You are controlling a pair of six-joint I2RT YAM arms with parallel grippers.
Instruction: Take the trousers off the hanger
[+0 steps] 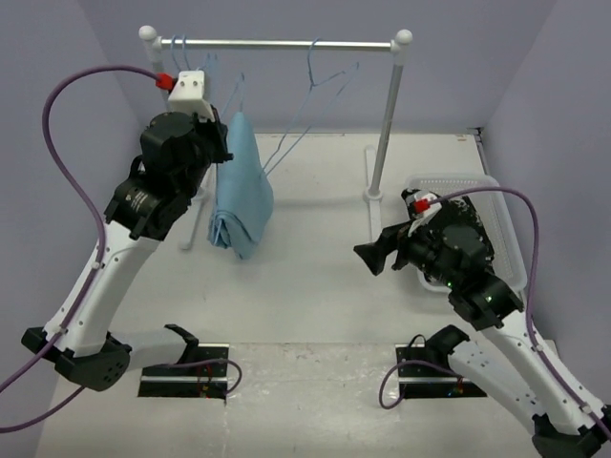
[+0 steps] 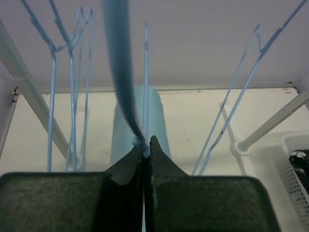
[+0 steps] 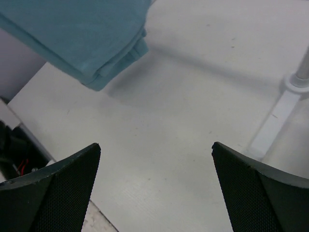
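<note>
My right gripper will next grab the trousers' folded end (image 1: pixel 238 235) (image 3: pixel 117 62), which is draped over the hanger wire, and then the trousers can slide off the hanger.
The sky-blue trousers (image 1: pixel 243 196) hang folded from a thin pale-blue hanger (image 1: pixel 236 95) held off the rail by my left gripper, their lower end near the table. My left gripper (image 1: pixel 225 145) is at their top edge. In the left wrist view the left gripper (image 2: pixel 145 145) is shut, pinching the pale-blue hanger at the tips; the trousers (image 2: pixel 154 116) hang behind. My right gripper (image 1: pixel 368 256) is open and empty low over the table, right of the trousers. In the right wrist view the right gripper (image 3: pixel 155 147) faces the trousers' folded end (image 3: pixel 82 34).
A white rail (image 1: pixel 286 43) on white posts (image 1: pixel 387 124) carries other empty blue hangers (image 1: pixel 315 86) (image 2: pixel 241 87) (image 2: pixel 72 96). The rack's foot (image 3: pixel 275 121) lies on the table. A white plastic basket (image 1: pixel 506 205) stands at the right, behind the right arm.
</note>
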